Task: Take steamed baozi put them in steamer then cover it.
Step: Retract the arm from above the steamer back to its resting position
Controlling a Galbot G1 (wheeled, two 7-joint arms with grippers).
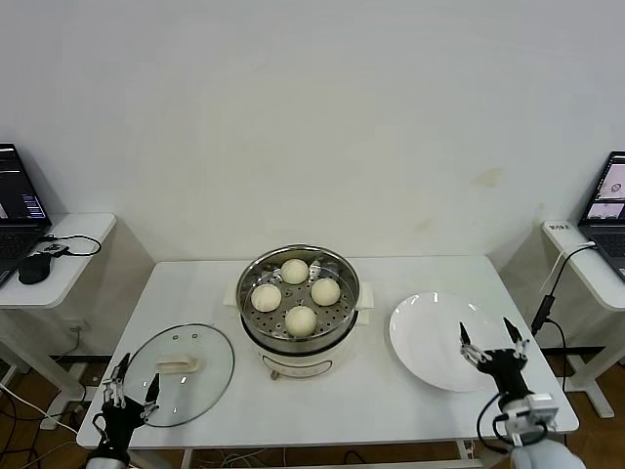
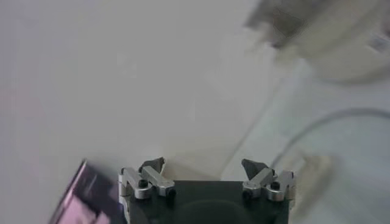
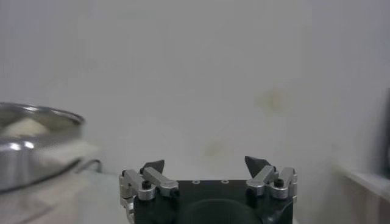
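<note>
The baozi in the steamer [image 1: 298, 298] get their cover next. The left gripper now grabs the glass cover by its cream handle [image 1: 176, 363].
Four cream-white baozi [image 1: 296, 270] [image 1: 325, 291] [image 1: 266, 297] [image 1: 301, 319] sit in the steel steamer basket [image 1: 344, 316] on its cream pot base at the table's middle. The steamer's rim also shows in the right wrist view [image 3: 36, 115]. The glass cover [image 1: 210, 360] with its cream handle lies flat on the table at the front left, off the steamer. My left gripper [image 1: 132, 382] is open and empty at the front left edge, just beside the cover. My right gripper [image 1: 488, 337] is open and empty above the near right edge of the white plate [image 1: 430, 342].
The empty white plate lies right of the steamer. Side desks with laptops stand at far left [image 1: 20, 200] and far right [image 1: 607, 205]. A black mouse [image 1: 34, 268] and cables lie on the left desk. A white wall is behind the table.
</note>
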